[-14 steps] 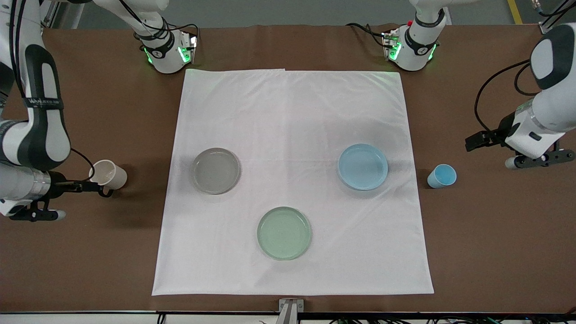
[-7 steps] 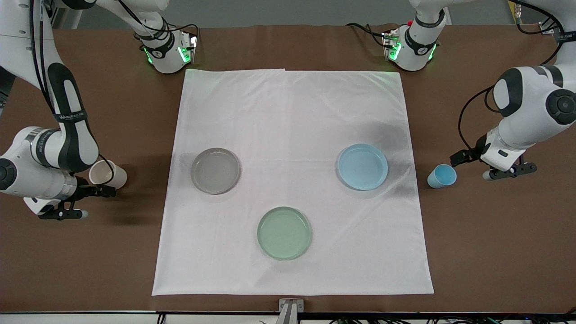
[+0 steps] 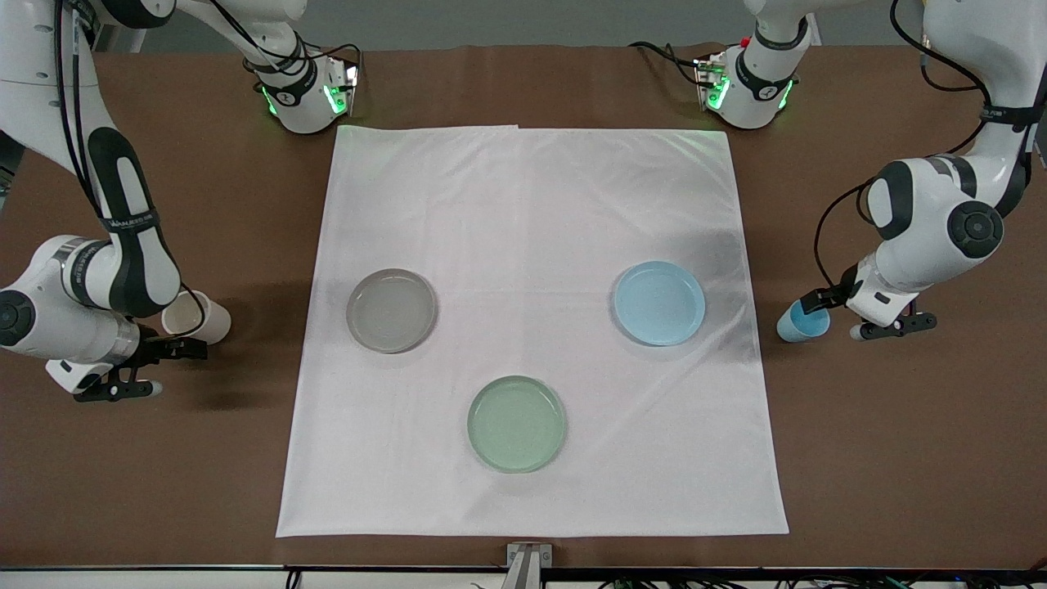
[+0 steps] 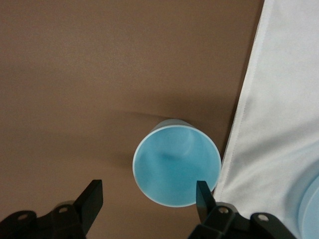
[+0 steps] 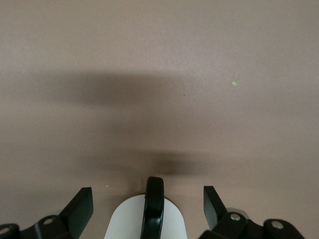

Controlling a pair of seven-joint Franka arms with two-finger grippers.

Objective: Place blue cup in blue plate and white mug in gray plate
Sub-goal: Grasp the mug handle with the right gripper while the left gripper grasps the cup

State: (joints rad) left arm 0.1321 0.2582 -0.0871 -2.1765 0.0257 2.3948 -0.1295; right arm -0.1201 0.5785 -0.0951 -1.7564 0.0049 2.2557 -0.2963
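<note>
My right gripper takes hold of the mug by its black handle [image 5: 153, 204] next, to set it in the gray plate.
The blue cup [image 3: 797, 325] stands on the brown table, just off the cloth's edge at the left arm's end. My left gripper [image 3: 818, 315] is open beside it; in the left wrist view the cup [image 4: 177, 167] sits just ahead of the spread fingers [image 4: 92, 199], untouched. The white mug [image 3: 200, 317] stands on the brown table at the right arm's end. My right gripper [image 3: 181, 335] is open around it; in the right wrist view the mug [image 5: 127, 224] and its black handle [image 5: 153, 204] lie between the fingers [image 5: 82, 206]. The blue plate [image 3: 659, 303] and gray plate [image 3: 391, 311] lie empty on the cloth.
A pale green plate [image 3: 516, 424] lies on the white cloth [image 3: 532, 204], nearer the front camera than the other two plates. The cloth's edge [image 4: 284, 124] runs close beside the blue cup. Brown table shows around the cloth.
My left arm has swung down and in, bringing its open gripper up to the blue cup. My right gripper has moved down to the mug, still open.
</note>
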